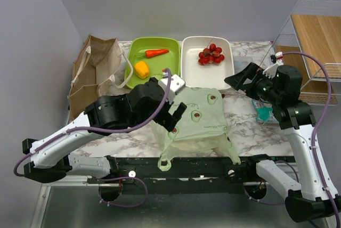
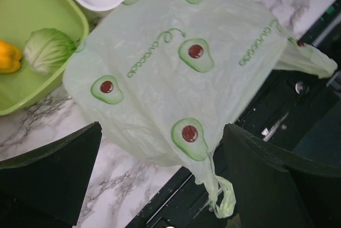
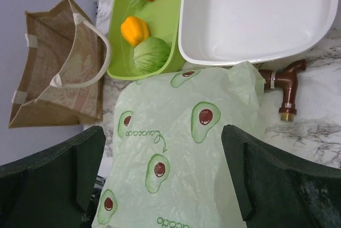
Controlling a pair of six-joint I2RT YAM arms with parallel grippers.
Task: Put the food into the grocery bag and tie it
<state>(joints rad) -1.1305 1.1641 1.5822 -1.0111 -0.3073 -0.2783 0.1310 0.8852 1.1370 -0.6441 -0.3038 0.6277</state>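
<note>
Next, my left gripper grabs the grocery bag by the upper layer near its opening (image 1: 184,138) (image 2: 214,127), which leaves the bag's opening free to take food.
The pale-green grocery bag (image 1: 200,121) with avocado prints lies flat at the table's near edge, and its loop handles (image 1: 166,162) hang over that edge. It fills the left wrist view (image 2: 181,68) and the right wrist view (image 3: 181,148). The cherry tomatoes (image 1: 211,55) lie in the white tray (image 1: 192,73). The yellow pepper (image 1: 141,69) and the cabbage (image 3: 152,53) lie in the green tray (image 1: 160,44). My left gripper (image 1: 176,115) is open and empty over the bag's left edge. My right gripper (image 1: 237,80) is open and empty above the bag's far right corner.
A carrot (image 1: 156,53) lies in the green tray. A brown fabric bag (image 1: 93,73) stands at the far left. A small brown tap-shaped object (image 3: 285,84) lies right of the bag. A teal object (image 1: 264,113) sits by the right arm. A wire rack (image 1: 314,52) stands at the right.
</note>
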